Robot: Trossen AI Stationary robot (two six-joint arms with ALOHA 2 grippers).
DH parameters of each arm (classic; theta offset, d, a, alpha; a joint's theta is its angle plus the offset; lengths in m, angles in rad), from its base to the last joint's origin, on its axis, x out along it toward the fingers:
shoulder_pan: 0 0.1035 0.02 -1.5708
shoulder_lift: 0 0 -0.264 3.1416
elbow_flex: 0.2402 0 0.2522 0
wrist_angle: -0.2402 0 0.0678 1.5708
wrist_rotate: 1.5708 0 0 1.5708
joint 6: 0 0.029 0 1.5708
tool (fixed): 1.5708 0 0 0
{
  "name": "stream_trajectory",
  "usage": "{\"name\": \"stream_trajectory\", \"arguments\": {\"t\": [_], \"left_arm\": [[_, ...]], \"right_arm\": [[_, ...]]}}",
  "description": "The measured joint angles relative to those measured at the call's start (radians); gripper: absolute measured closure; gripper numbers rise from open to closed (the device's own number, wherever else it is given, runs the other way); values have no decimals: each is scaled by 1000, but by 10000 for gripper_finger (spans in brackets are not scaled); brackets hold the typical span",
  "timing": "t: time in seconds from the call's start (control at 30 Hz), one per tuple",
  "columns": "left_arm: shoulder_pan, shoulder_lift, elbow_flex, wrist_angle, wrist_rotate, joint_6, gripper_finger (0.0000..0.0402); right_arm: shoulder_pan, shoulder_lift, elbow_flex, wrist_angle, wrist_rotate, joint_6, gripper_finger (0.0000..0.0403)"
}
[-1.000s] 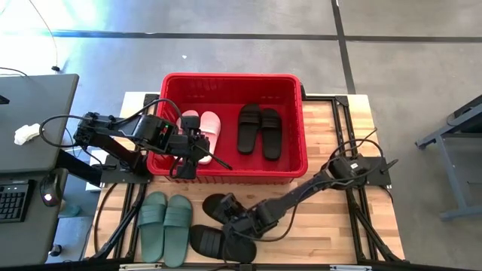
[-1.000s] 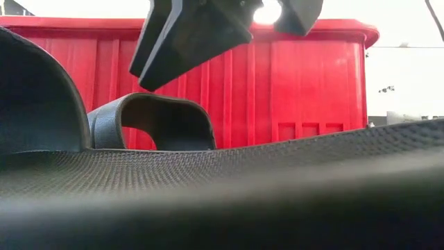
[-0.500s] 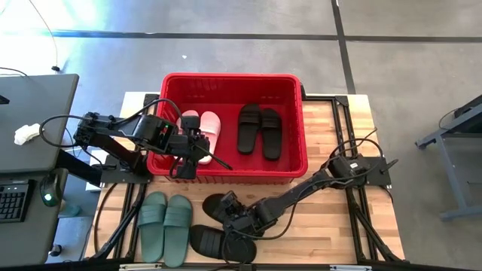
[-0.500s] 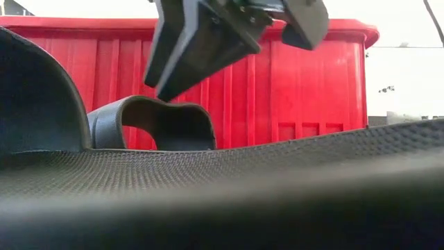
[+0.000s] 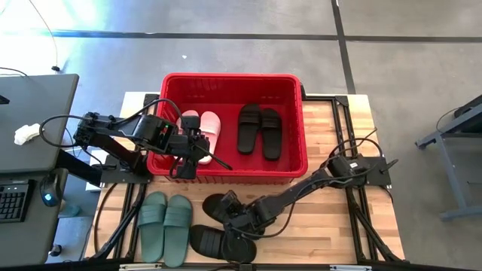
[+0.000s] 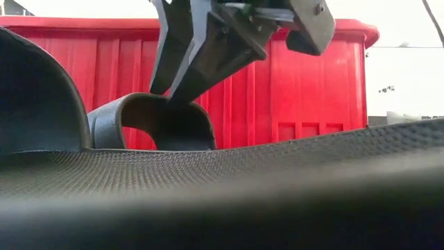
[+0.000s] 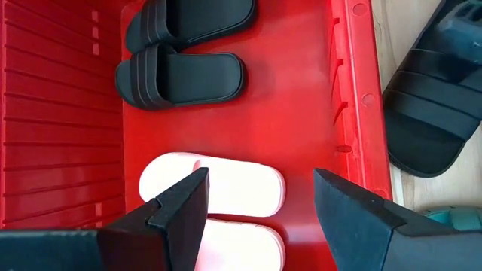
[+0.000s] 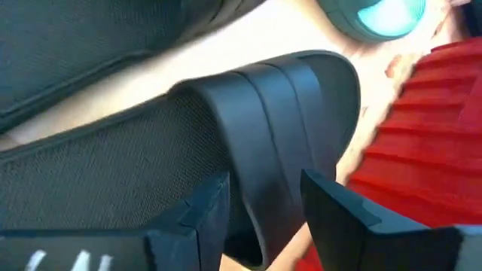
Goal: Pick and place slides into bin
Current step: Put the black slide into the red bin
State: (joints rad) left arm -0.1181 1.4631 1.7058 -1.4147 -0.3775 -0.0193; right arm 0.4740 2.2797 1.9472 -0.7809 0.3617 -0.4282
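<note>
The right gripper picks up the farther black slide by its strap next, to place the slide in the red bin.
The red bin holds a pale pink pair and a black pair. My left gripper hangs open and empty over the pink pair, inside the bin's near left part. On the table in front of the bin lie a sage green pair and two black slides. My right gripper is open, low over the farther black slide. Its fingers stand on either side of that slide's strap. The nearer black slide lies flat on its sole. My right gripper comes at the black slide's strap slanting down from the table's right. One finger is on each side of the strap, lying across it. The slide rests on the table. I cannot tell whether the fingers touch the strap.
The bin's near wall stands just behind the black slide. The nearer black slide's sole fills the foreground of the low view. Bare wood lies to the right of the slides. A desk with a keyboard stands left of the table.
My right gripper has gone down toward the black slide's strap, and its fingertips now reach the strap's top. The slide has stayed where it was.
</note>
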Motion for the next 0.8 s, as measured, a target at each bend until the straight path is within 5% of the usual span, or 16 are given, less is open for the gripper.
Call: {"name": "stream_trajectory", "arguments": {"t": [0.8], "left_arm": [[0, 0, 0, 5, -15, 0, 181]], "right_arm": [[-23, 47, 1, 84, 89, -9, 250]]}}
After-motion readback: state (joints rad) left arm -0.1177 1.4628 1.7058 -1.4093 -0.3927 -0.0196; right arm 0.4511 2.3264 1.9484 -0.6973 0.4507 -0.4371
